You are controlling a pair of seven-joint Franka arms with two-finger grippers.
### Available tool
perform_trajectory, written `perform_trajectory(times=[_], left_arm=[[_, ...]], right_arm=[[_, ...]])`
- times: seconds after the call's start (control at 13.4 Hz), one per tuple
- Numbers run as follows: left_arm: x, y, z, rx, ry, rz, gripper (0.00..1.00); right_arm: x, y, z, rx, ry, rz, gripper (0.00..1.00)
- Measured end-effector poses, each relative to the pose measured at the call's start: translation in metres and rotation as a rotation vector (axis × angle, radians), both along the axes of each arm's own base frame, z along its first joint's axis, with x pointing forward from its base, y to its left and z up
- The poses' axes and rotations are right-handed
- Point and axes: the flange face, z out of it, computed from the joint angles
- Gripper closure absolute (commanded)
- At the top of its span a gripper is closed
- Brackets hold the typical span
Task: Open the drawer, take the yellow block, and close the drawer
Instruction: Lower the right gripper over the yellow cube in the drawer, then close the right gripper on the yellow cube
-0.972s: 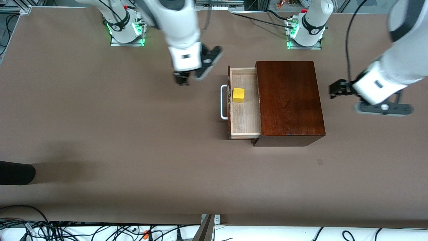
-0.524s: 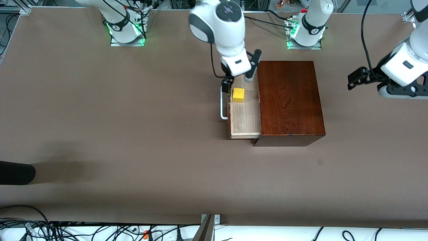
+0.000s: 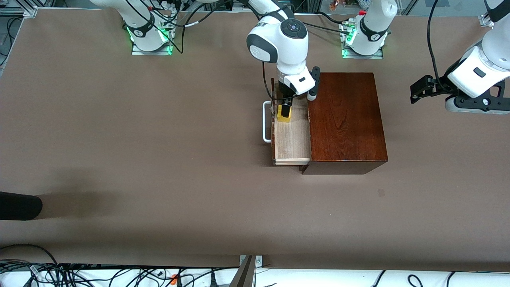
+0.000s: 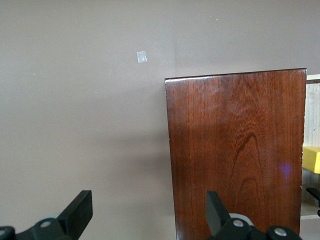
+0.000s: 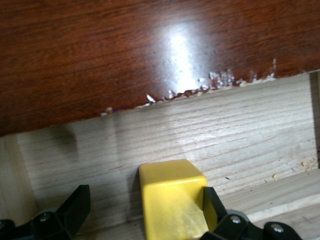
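The yellow block needs to come out of the open drawer (image 3: 291,139), so my right gripper should next grab the block by its two opposite flat sides.
The drawer (image 3: 291,139) of the dark reddish-brown wooden box (image 3: 344,119) is pulled out toward the right arm's end of the table, white handle (image 3: 266,121) outward. The yellow block (image 3: 284,116) sits on its pale floor. My right gripper (image 3: 285,108) is down in the drawer, open. In the right wrist view its fingers straddle the block (image 5: 172,200): one finger (image 5: 212,202) is against it, the other (image 5: 77,202) stands apart from it. My left gripper (image 3: 419,91) waits open and empty in the air beside the box, toward the left arm's end. It also shows in the left wrist view (image 4: 148,202).
A small pale tape mark (image 3: 381,192) lies on the brown table nearer to the front camera than the box. A black object (image 3: 20,205) juts in at the right arm's end. Cables (image 3: 79,273) run along the front edge.
My right arm has swung from beside the drawer to over it and lowered its open gripper around the yellow block. My left gripper has drifted slightly up and away from the box.
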Motion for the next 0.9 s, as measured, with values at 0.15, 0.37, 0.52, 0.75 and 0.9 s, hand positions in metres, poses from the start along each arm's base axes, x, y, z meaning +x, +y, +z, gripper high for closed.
perform_trajectory(times=[0.15, 0.37, 0.52, 0.75, 0.9], left_arm=[[0.0, -0.001, 0.0, 0.0, 0.0, -0.003, 0.0], [0.0, -0.002, 0.0, 0.0, 0.0, -0.006, 0.0], [0.0, -0.002, 0.0, 0.0, 0.0, -0.006, 0.0], [0.0, -0.003, 0.0, 0.0, 0.0, -0.007, 0.0], [0.0, -0.005, 0.0, 0.0, 0.0, -0.011, 0.0]], right_arm=[[0.004, 0.0, 0.007, 0.007, -0.011, 0.006, 0.0], [0.008, -0.001, 0.01, 0.007, -0.019, 0.019, 0.0], [0.011, -0.004, 0.007, 0.001, -0.019, 0.018, 0.0], [0.014, -0.006, -0.006, -0.016, -0.01, 0.014, 0.0], [0.015, -0.006, -0.019, -0.03, -0.002, 0.014, 0.25]])
